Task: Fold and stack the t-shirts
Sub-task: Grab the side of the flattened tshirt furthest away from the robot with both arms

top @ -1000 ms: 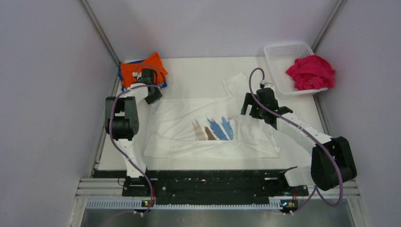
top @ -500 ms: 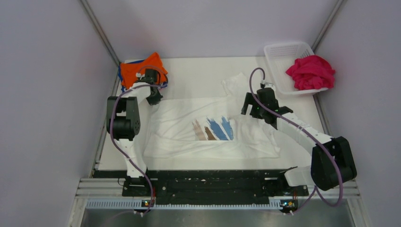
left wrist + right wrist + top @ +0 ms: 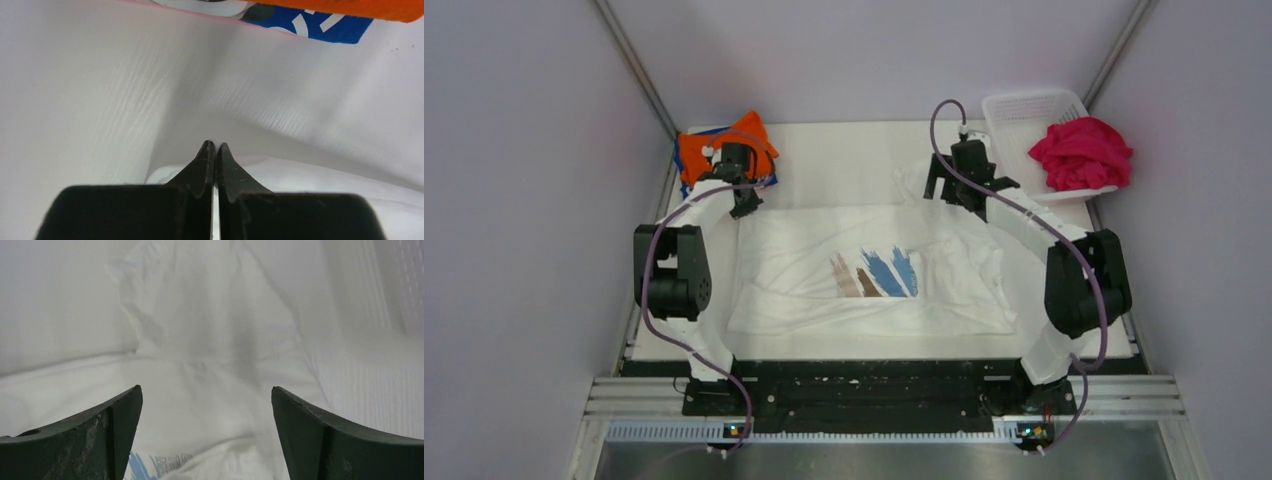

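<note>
I will next grab the shirt with my right gripper by its far sleeve beside the basket, to fold the far side of the white t-shirt over the print.
The white t-shirt with the blue and brown print lies mid-table with its near side folded over part of the print. My left gripper is at its far-left corner, jaws shut with a sliver of white cloth pinched between them. My right gripper is open and empty, hovering over the shirt's far-right sleeve. The orange tee lies on the blue-patterned one at the far-left corner, just beyond my left gripper. The magenta tee is heaped in the basket.
The white mesh basket stands at the far-right corner, close to the right of my right gripper. Grey walls close in the table on the left, back and right.
My right arm swung from over the shirt's right half to the far sleeve. My left gripper shifted slightly toward the far left, and the shirt's corner moved with it.
</note>
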Available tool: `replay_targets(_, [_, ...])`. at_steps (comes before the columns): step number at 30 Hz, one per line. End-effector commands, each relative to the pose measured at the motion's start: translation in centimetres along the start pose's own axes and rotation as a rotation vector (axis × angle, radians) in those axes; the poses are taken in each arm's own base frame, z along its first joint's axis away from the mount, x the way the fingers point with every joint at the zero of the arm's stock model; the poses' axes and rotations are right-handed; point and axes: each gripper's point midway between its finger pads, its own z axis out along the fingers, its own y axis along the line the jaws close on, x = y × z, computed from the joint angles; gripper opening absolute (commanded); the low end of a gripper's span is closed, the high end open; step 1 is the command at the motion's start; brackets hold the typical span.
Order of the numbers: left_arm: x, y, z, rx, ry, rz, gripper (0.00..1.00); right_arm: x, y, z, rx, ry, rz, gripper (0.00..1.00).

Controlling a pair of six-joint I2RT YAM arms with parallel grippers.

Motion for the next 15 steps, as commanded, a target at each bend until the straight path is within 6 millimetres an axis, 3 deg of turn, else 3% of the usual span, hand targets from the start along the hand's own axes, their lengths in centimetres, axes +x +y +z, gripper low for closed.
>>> replay_targets(1, [-1.0, 0.1, -2.2, 0.013, -0.07, 0.002, 0.0, -5.7, 0.6, 3.1, 0.041, -0.104, -0.03, 0.97])
replay_targets(9, [-0.7, -0.5, -3.6, 0.047, -0.077, 0.009, 0.0, -9.5, 3.7, 11.8, 0.039, -0.13, -0.101, 0.89])
replay_targets(13, [-0.5, -0.6, -3.6, 0.048, -0.073, 0.007, 0.0, -10.0, 4.4, 16.1, 0.053, -0.123, -0.136, 0.87])
replay_targets(15, [-0.3, -0.7, -3.5, 0.048, -0.07, 0.009, 0.0, -10.8, 5.1, 17.2, 0.046, -0.126, -0.142, 0.86])
